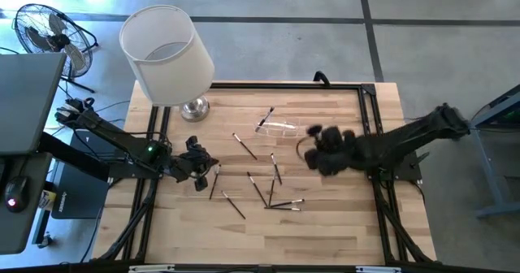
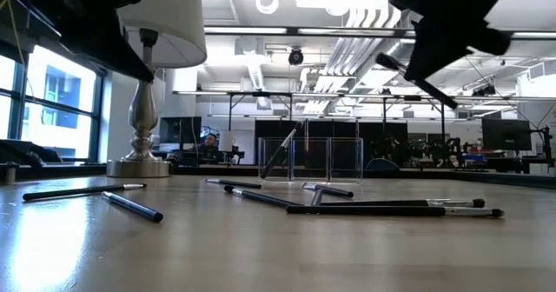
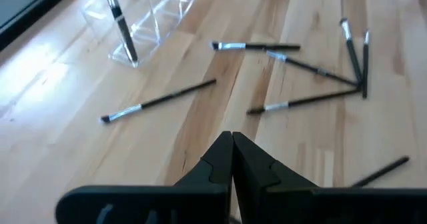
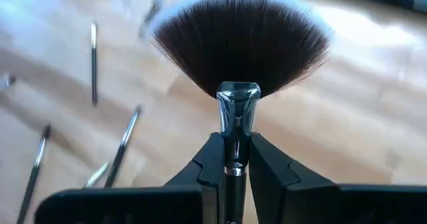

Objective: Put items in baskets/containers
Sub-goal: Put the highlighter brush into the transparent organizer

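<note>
The fan brush [image 4: 239, 47] is over bare wood in the right wrist view and would miss if my right gripper opened now. It moves toward the clear holder before release.
Several slim dark makeup brushes [image 1: 258, 188] lie scattered flat on the wooden table; they also show in the low view [image 2: 391, 209] and the left wrist view [image 3: 160, 101]. The small clear holder [image 1: 279, 128] stands near the table's far side, with one brush [image 3: 119, 17] leaning inside it. My right gripper [image 4: 233, 159] hovers to the right of the holder, shut on a fan brush with a reddish-brown head [image 4: 241, 41]. My left gripper [image 3: 232, 147] is shut and empty, above the table's left part. My right gripper pinches the fan brush between its two fingers on the handle just behind the silver ferrule [image 4: 237, 111]. The head fans out past the fingertips. The brush is lifted clear of the table, and its dark handle [image 2: 426, 83] slants down behind the fingers.
A lamp with a big white shade [image 1: 166, 54] and a silver base [image 1: 195, 108] stands at the far left corner of the table. A dark frame [image 1: 370, 110] runs along the table's edges. Bare wood [image 1: 325, 216] lies near the front right.
</note>
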Available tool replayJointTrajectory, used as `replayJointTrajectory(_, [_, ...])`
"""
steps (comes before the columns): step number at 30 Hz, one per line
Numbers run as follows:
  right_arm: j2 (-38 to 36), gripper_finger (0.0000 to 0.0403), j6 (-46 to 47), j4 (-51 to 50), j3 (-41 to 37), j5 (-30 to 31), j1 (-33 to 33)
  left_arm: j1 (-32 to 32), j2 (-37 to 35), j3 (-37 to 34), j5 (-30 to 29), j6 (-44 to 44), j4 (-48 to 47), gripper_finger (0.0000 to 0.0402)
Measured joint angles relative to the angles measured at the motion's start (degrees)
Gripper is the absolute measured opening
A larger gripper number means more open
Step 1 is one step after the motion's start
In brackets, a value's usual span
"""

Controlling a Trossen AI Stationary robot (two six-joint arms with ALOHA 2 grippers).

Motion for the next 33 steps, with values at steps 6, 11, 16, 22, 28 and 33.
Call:
replayJointTrajectory(6, [-12.6,0.0038,-32.5,37.6,-16.3,-13.4,-17.3,0.0,0.0,0.0,-1.3,0.0,1.1,0.0])
replayJointTrajectory(11, [-13.9,0.0038,-48.8,82.6,-31.4,-30.4,-29.7,0.0,0.0,0.0,-1.3,0.0,1.0,0.0])
replayJointTrajectory(16, [-8.2,0.0038,-59.6,95.5,-36.6,-34.8,-35.9,0.0,0.0,0.0,-1.4,0.0,1.0,0.0])
replayJointTrajectory(22, [2.7,0.0038,-65.9,106.3,-36.2,-45.2,-38.6,0.0,0.0,0.0,-1.7,-1.0,1.0,0.0])
replayJointTrajectory(28, [11.7,0.0038,-66.6,108.7,-35.1,-45.2,-40.4,0.0,0.0,0.0,-4.7,-2.2,1.0,0.0])
replayJointTrajectory(33, [14.2,0.0059,-65.9,110.5,-35.1,-44.5,-40.6,0.0,0.0,0.0,-4.9,-2.2,1.0,0.0])
